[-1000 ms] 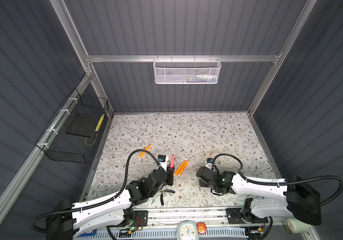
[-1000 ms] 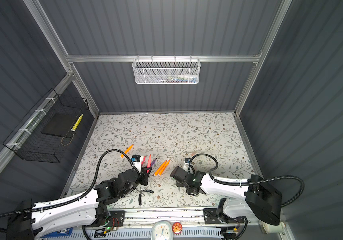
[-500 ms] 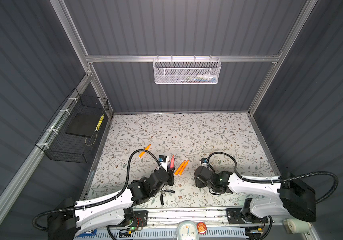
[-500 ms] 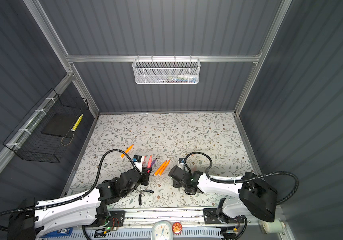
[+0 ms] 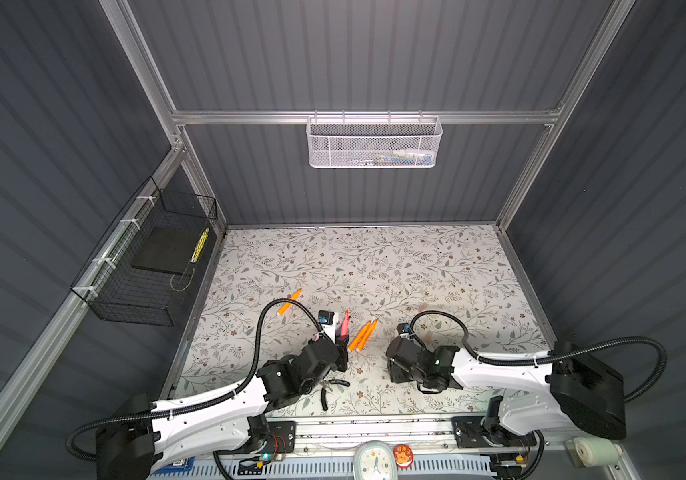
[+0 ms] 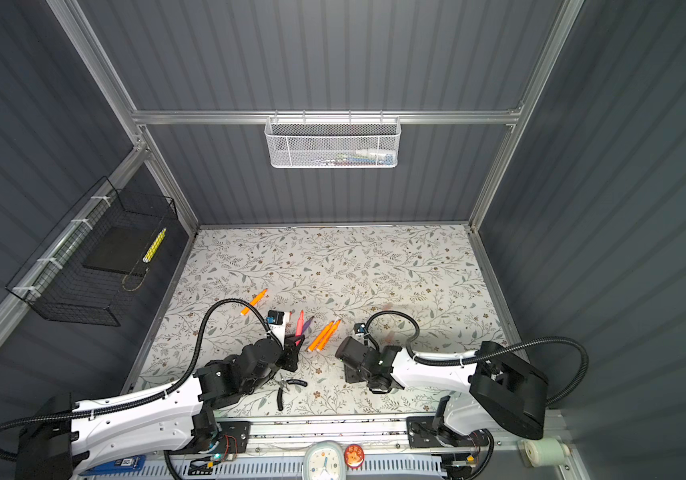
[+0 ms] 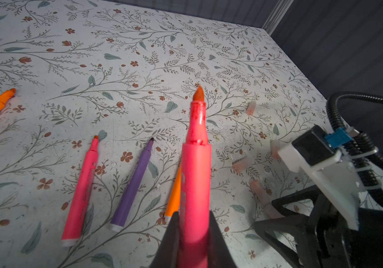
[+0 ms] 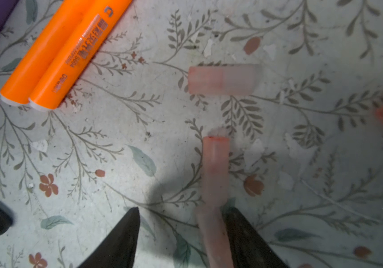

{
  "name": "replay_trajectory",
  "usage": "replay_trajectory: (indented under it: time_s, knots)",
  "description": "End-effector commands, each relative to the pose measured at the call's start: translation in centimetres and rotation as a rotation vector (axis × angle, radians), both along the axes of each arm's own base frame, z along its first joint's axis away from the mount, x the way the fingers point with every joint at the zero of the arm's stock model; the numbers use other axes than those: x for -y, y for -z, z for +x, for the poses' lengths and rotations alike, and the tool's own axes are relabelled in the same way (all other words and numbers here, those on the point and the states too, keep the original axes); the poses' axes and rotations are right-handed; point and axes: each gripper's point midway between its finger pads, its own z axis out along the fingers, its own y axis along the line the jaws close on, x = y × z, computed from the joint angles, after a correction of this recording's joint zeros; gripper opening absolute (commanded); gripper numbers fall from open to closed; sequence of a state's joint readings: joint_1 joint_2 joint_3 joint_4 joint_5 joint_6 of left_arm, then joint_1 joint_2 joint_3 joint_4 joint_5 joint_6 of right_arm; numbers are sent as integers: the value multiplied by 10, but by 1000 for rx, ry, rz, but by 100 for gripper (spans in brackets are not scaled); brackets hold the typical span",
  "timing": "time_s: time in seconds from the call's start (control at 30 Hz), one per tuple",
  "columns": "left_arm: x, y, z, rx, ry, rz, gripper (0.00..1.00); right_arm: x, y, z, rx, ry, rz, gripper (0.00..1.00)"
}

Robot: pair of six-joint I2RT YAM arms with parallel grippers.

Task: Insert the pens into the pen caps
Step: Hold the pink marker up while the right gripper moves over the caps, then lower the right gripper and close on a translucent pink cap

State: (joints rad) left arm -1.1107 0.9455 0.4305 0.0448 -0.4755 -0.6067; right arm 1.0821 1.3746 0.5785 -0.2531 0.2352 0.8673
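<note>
My right gripper pinches the sides of the pale-pink pen cap near its closed end next, leaving its open end free to insert the pen.
My left gripper (image 7: 194, 217) is shut on a pink-red pen (image 7: 196, 162), whose tip points out over the floral mat. Under it lie a second pink pen (image 7: 81, 188), a purple pen (image 7: 134, 183) and an orange pen (image 7: 174, 197). In both top views the held pen (image 5: 345, 322) rises beside two orange pens (image 5: 362, 334). My right gripper (image 8: 182, 215) is open and low over the mat. A pale-pink pen cap (image 8: 215, 171) lies between its jaws, close against one finger (image 8: 244, 232). Another cap (image 8: 223, 80) lies just beyond it.
A lone orange pen (image 5: 289, 301) lies further back on the left. Black-handled pliers (image 5: 329, 388) lie near the front edge between the arms. More caps (image 7: 241, 164) are scattered right of the pens. A black wire basket (image 5: 146, 266) hangs on the left wall.
My right gripper has shifted a little left toward the pens and its jaws have spread wider. The left gripper holds the pink-red pen as before.
</note>
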Motion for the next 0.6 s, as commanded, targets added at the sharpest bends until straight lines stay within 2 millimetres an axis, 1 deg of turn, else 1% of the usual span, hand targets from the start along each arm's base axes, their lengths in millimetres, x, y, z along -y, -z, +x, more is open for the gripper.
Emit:
replay_trajectory:
  time_s: [0.0, 0.13, 0.37, 0.47, 0.57]
  knots:
    - [-2, -8, 4, 15, -20, -16, 0, 4, 5, -9, -28, 2, -28, 62]
    - [-2, -7, 3, 13, -19, -14, 0, 2, 6, -14, -38, -2, -36, 61]
    - [-2, -5, 3, 14, -19, -15, 0, 6, 10, -17, -39, 9, -71, 58]
    - [-2, -5, 4, 14, -19, -14, 0, 13, 14, -14, -36, 40, -116, 57]
    - [-2, -4, 4, 14, -18, -13, 0, 21, 15, -12, -34, 70, -174, 54]
